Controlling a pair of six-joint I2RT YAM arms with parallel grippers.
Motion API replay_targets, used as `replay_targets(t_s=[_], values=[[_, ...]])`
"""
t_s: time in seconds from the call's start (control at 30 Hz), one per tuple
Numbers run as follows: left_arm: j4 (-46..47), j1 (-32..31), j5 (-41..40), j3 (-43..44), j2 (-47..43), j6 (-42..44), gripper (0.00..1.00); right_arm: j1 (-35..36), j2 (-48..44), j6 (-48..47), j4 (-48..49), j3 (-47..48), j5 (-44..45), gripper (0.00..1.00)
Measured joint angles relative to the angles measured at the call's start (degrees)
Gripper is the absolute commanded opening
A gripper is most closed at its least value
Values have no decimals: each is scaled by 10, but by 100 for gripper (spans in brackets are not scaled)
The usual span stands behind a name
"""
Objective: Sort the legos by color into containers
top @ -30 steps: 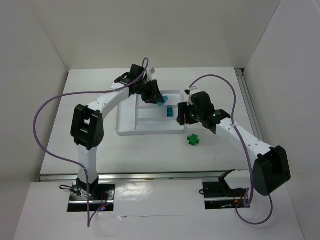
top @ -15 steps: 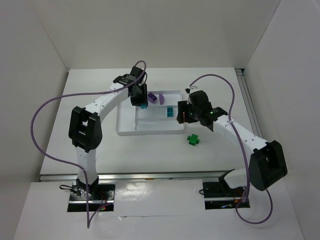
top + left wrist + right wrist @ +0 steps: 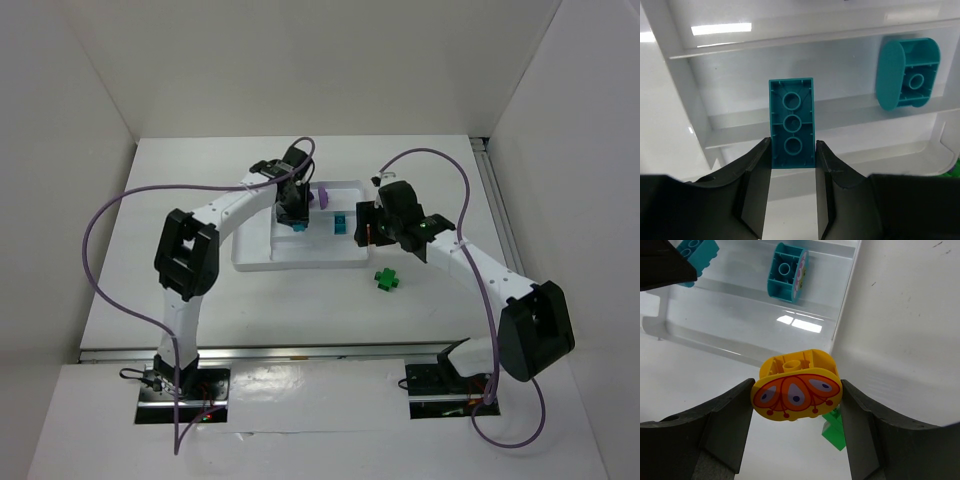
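My right gripper keeps holding the yellow piece for now, since it hangs at the tray's corner and would end on the tray's rim or the table if released. I should first move the gripper about 8 cm to the left, over the tray, and lower it about 6 cm, then let go of the piece.
My left gripper (image 3: 792,150) is shut on a teal brick (image 3: 792,122), hanging over the white tray (image 3: 258,252) and its sections. From above, the left gripper (image 3: 297,220) sits over the tray's middle. A rounded cyan lego (image 3: 908,73) lies in the section below, also seen from above as the cyan lego (image 3: 341,224). A purple lego (image 3: 324,196) lies in the far section. My right gripper (image 3: 796,390) is shut on a yellow piece with a red pattern (image 3: 796,387), by the tray's right end. A green lego (image 3: 385,279) lies on the table outside the tray.
The tray's raised dividers (image 3: 740,42) run across the left wrist view. In the right wrist view the tray's near wall (image 3: 740,332) lies just beyond the yellow piece, and the green lego (image 3: 835,429) sits below it. White walls enclose the table on three sides.
The left arm has swung and carried the teal brick towards the tray's middle. The right gripper shifted slightly at first, then stayed still, holding the yellow piece.
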Motion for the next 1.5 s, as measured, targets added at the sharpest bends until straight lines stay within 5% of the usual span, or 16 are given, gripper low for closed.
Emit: replay_targets(t_s=[0.07,0.13,0.17,0.27,0.57,0.73,0.87,1.1,1.37,1.43,1.47,1.5], values=[[-1,0,-2,10,14,0,29,0,0,0,0,0,0,42],[0,0,-3,19,27,0,48,0,0,0,0,0,0,42],[0,0,-3,22,30,0,68,0,0,0,0,0,0,42],[0,0,-6,33,35,-2,82,0,0,0,0,0,0,42],[2,-2,-42,41,1,-14,72,0,0,0,0,0,-3,42],[-6,-2,-67,41,-65,-13,72,9,3,0,-2,5,-6,42],[-22,5,-87,44,-133,-11,81,48,29,3,-3,35,2,42],[-37,76,-84,35,-236,-10,81,104,122,40,2,87,11,44],[-48,74,-70,-9,-254,-10,80,107,184,106,0,93,49,49],[-55,74,-64,-14,-253,-10,80,107,188,117,1,95,58,61],[-57,74,-62,-15,-252,-10,80,107,190,123,2,97,62,89],[-57,74,-60,-15,-252,-10,80,107,191,129,3,97,67,98]])
